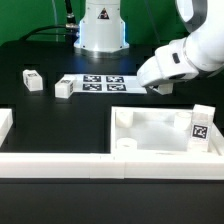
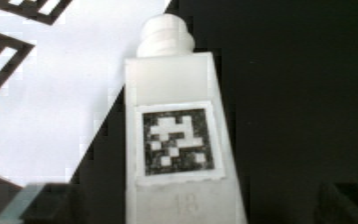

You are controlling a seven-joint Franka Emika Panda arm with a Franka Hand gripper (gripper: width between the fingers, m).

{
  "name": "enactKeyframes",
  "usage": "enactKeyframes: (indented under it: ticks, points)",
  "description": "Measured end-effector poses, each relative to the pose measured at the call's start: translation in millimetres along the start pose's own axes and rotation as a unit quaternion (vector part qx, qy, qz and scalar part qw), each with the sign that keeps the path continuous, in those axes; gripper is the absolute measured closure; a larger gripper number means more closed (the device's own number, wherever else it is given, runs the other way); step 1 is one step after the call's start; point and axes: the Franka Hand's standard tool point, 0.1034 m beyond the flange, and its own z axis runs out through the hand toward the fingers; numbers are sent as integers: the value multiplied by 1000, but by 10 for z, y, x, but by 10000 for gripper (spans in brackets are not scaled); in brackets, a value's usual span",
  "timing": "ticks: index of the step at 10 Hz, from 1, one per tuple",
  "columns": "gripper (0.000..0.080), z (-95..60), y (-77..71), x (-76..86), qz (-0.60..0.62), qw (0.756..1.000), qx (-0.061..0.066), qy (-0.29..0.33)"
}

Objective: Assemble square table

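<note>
My gripper closes on the leg now, since the leg's near end lies between my fingers beside the marker board in the wrist view.
The white square tabletop [image 1: 160, 135] with its raised rim lies at the front right. One tagged leg [image 1: 201, 126] stands upright in its right corner. Two more legs [image 1: 31, 79] [image 1: 64, 88] lie at the exterior view's left. In the wrist view a fourth leg [image 2: 176, 130] lies flat on the black table, tag up, with its peg end pointing away from the gripper. My gripper [image 1: 157, 88] [image 2: 185, 205] is low over this leg, at the right end of the marker board. It is open, with the jaws standing apart on either side of the leg's near end.
The marker board [image 1: 100, 84] [image 2: 25, 100] lies just beside the leg. White border bars [image 1: 50, 160] run along the front and the left. The robot base [image 1: 102, 30] stands at the back.
</note>
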Motion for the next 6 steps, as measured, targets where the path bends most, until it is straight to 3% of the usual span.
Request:
enactKeyframes:
  ticks: [1,3,6]
  points:
    - [178,3,4,0,0,1000,0,0]
    - [510,8,7,1,1,1000,1,-1]
    - [509,8,11,1,1,1000,1,-1]
